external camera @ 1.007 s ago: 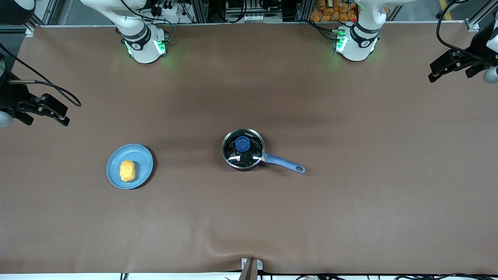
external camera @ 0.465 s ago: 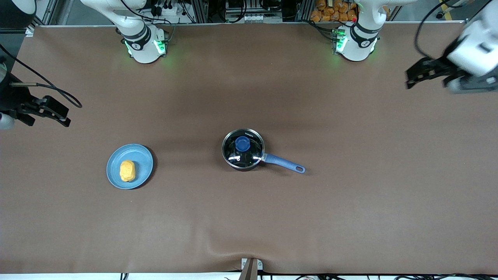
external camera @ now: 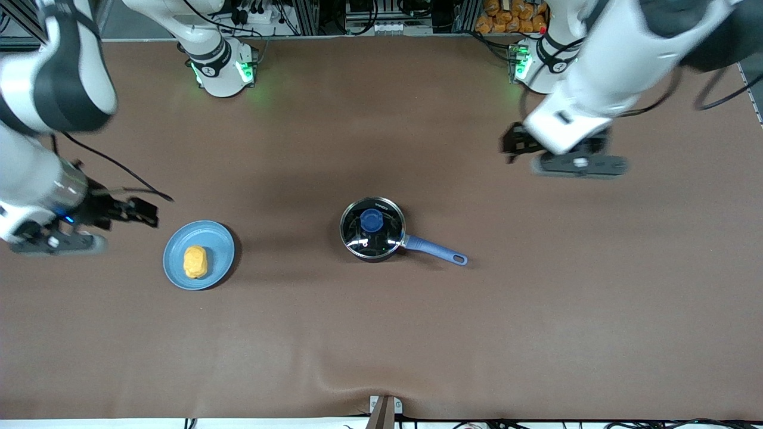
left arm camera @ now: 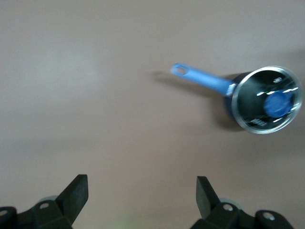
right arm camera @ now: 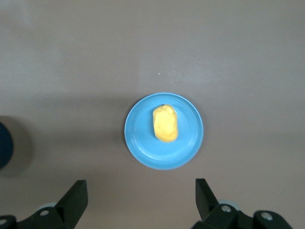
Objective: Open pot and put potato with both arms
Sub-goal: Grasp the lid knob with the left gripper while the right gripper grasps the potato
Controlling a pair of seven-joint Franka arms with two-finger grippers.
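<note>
My left gripper is to pick up the glass lid by its blue knob (external camera: 371,220) next, so that the black pot is open for the potato (external camera: 195,261).
The black pot (external camera: 372,229) stands mid-table with its glass lid and blue knob (external camera: 371,220) on it, its blue handle (external camera: 435,250) pointing toward the left arm's end. The potato (external camera: 195,261) lies on a light-blue plate (external camera: 220,241). My left gripper (external camera: 511,145) is open and empty, up in the air over bare table toward the left arm's end from the pot. Its wrist view shows the pot (left arm camera: 264,99) ahead of the open gripper (left arm camera: 141,191). My right gripper (external camera: 146,213) is open and empty, beside the plate. Its wrist view shows the potato (right arm camera: 165,124) ahead of the open gripper (right arm camera: 140,193).
The plate (right arm camera: 140,138) sits on the brown table cover toward the right arm's end. The pot's dark edge (right arm camera: 4,144) shows at the border of the right wrist view. Both arm bases stand along the table edge farthest from the front camera.
Both arms have swung in from the table's ends. The left gripper has moved toward the pot, the right gripper toward the plate. Pot, lid, plate and potato have not moved.
</note>
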